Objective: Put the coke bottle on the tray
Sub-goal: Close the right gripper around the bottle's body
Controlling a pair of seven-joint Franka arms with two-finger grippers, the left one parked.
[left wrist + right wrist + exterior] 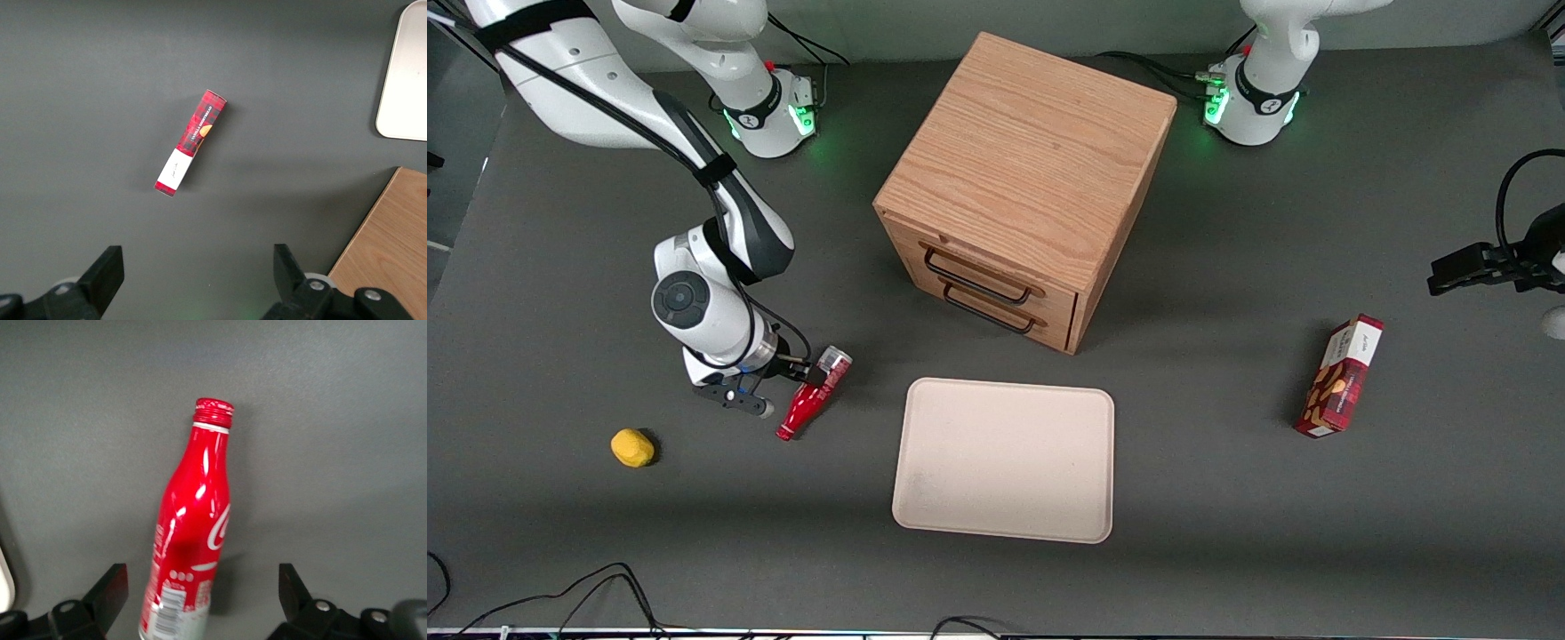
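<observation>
The coke bottle needs to go on the tray (1005,458), so my right gripper needs to grab it by its lower body (830,369) next.
The coke bottle (811,398) lies on its side on the dark table, its red cap end nearer the front camera and its silvery base farther from it. In the right wrist view the coke bottle (193,527) runs lengthwise between the two black fingers. My right gripper (783,387) hovers low over the bottle's base end and is open. Its fingers (112,588) stand wide on either side, apart from the bottle. The right gripper (203,590) holds nothing. The beige tray (1005,458) lies flat beside the bottle, toward the parked arm's end, with nothing on it.
A wooden cabinet (1032,178) with two drawers stands farther from the front camera than the tray. A yellow lump (632,447) lies near the bottle, toward the working arm's end. A red snack box (1343,373) lies toward the parked arm's end. Cables trail along the front edge.
</observation>
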